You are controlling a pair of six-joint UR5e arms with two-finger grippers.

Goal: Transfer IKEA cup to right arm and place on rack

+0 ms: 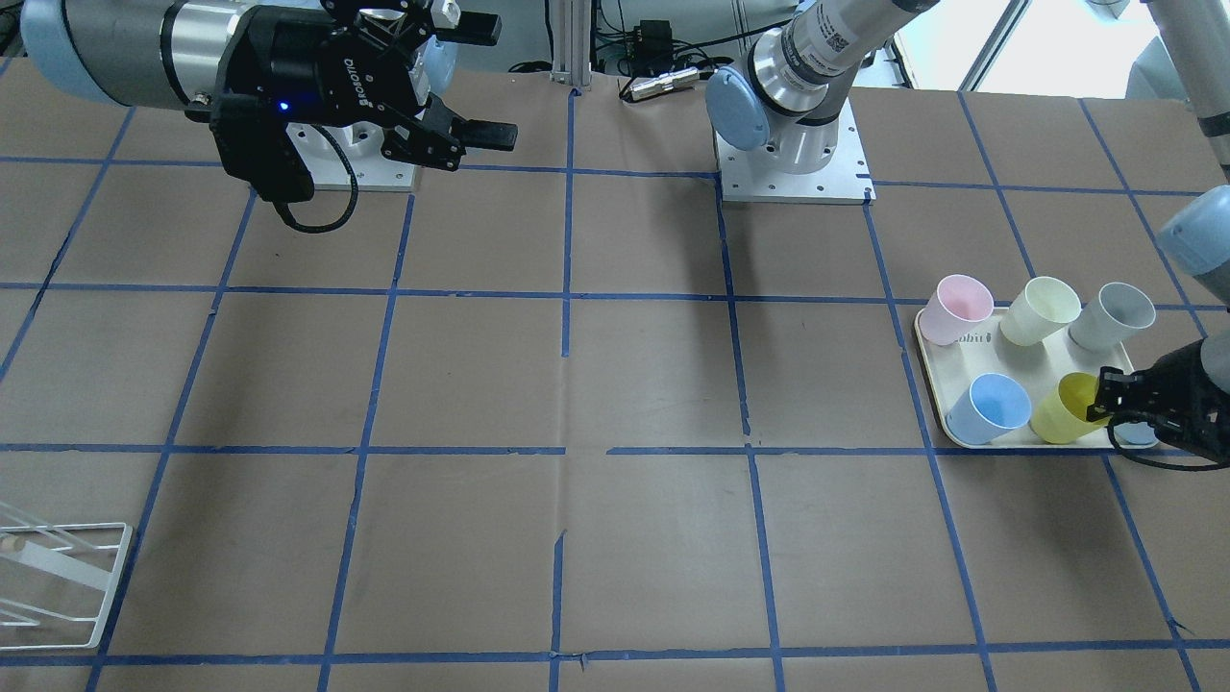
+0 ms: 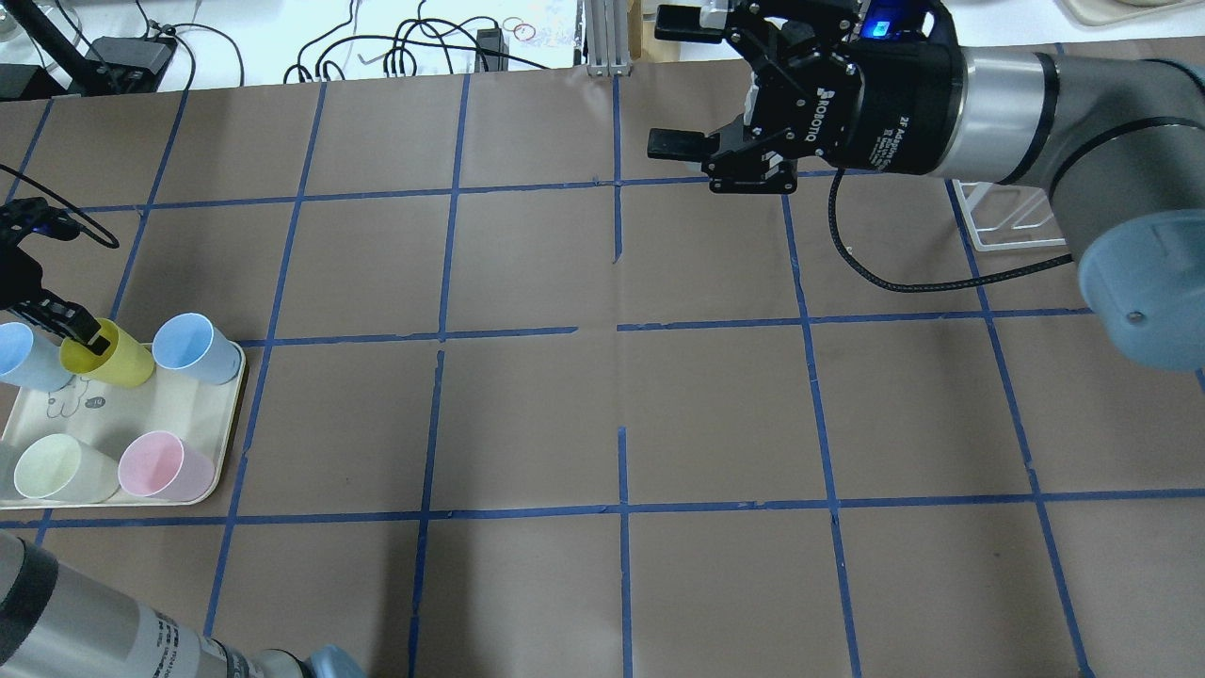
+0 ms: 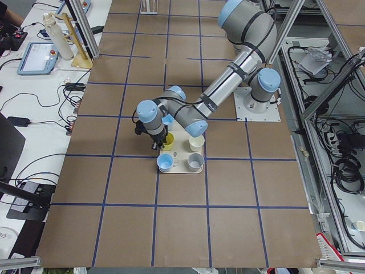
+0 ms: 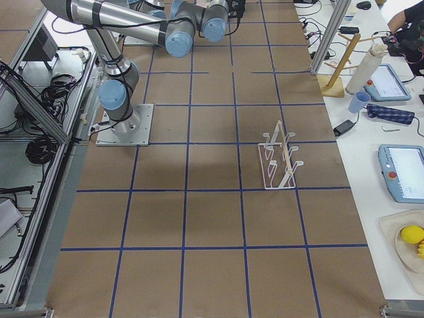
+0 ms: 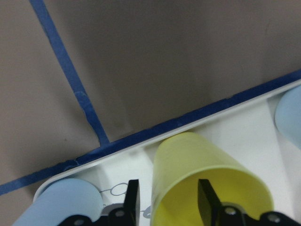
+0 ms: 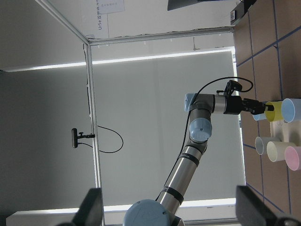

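Note:
I will hand the yellow IKEA cup over for the rack, so I will next grab the cup by its rim (image 5: 169, 186) with my left gripper.
The bright yellow IKEA cup (image 1: 1065, 411) stands on the cream tray (image 1: 930, 373) between two blue cups; it also shows in the overhead view (image 2: 118, 358) and the left wrist view (image 5: 207, 179). My left gripper (image 1: 1105, 396) is open and straddles the cup's rim, with one finger (image 5: 131, 200) outside the wall and the other inside. My right gripper (image 1: 480, 85) is open and empty, held high above the table far from the tray. The white wire rack (image 1: 58, 577) stands on the right arm's side, partly hidden behind that arm in the overhead view (image 2: 1007, 221).
On the tray also stand a pink cup (image 1: 961, 306), a pale cream cup (image 1: 1043, 309), a grey cup (image 1: 1115, 315) and a blue cup (image 1: 995, 408). Another blue cup (image 2: 24, 356) sits right beside the left gripper. Brown paper with a blue tape grid covers the table.

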